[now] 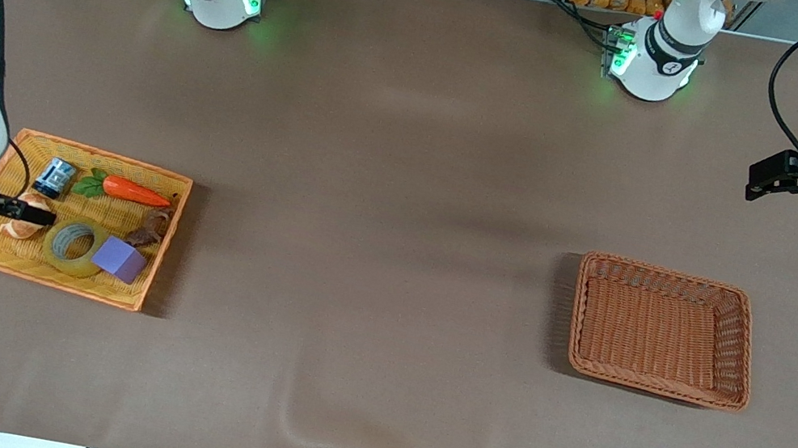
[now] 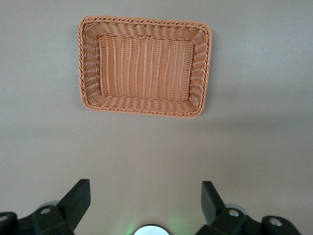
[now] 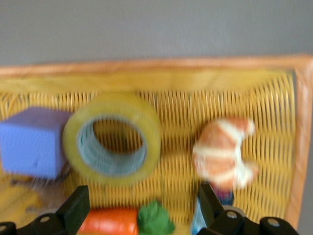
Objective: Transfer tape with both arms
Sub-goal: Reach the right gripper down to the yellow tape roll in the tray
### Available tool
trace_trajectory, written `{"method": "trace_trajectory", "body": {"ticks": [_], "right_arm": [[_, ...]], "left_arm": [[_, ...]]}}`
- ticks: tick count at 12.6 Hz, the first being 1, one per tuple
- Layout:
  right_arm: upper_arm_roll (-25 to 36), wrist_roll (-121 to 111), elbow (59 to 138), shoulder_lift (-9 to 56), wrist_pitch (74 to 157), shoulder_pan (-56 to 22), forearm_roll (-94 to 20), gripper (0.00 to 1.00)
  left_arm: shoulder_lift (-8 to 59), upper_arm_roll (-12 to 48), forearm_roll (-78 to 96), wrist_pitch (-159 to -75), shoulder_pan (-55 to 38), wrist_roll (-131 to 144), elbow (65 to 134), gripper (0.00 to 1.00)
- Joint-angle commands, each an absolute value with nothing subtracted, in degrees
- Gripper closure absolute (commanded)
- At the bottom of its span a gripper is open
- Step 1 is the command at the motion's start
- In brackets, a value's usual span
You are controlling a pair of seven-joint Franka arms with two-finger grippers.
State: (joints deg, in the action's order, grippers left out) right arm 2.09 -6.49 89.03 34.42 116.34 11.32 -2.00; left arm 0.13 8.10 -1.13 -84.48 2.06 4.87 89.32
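My right gripper should pass the tape along to the other arm, so next it should hold the tape by its ring wall (image 1: 60, 249) (image 3: 147, 129).
The tape (image 1: 73, 247) is a yellowish translucent ring lying flat in the yellow tray (image 1: 106, 160), beside a purple cube (image 1: 120, 259). It also shows in the right wrist view (image 3: 112, 144). My right gripper (image 1: 43, 216) hangs over the tray above the croissant (image 1: 20, 223), close beside the tape. In its wrist view the right gripper (image 3: 142, 205) is open and empty. My left gripper (image 1: 758, 182) waits in the air over the left arm's end of the table. It is open and empty in its wrist view (image 2: 145, 200).
The tray also holds a carrot (image 1: 135, 191), a small can (image 1: 55, 177) and a brown object (image 1: 150, 229). An empty brown wicker basket (image 1: 663, 330) sits toward the left arm's end and shows in the left wrist view (image 2: 145, 66). Bare table lies between tray and basket.
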Motion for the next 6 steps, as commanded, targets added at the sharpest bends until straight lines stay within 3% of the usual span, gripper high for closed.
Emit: {"method": "trace_trajectory", "body": {"ticks": [1, 6], "right_arm": [[1.93, -8.96, 87.01, 39.09, 121.18, 12.04, -2.11, 0.0], [1.93, -10.55, 88.94, 40.69, 121.82, 11.6, -2.2, 0.0]], "left_arm": [[-0.26, 8.35, 0.18, -84.55, 2.46, 4.04, 89.56, 0.0], [-0.35, 8.35, 0.35, -84.55, 2.55, 4.04, 89.65, 0.0]]}}
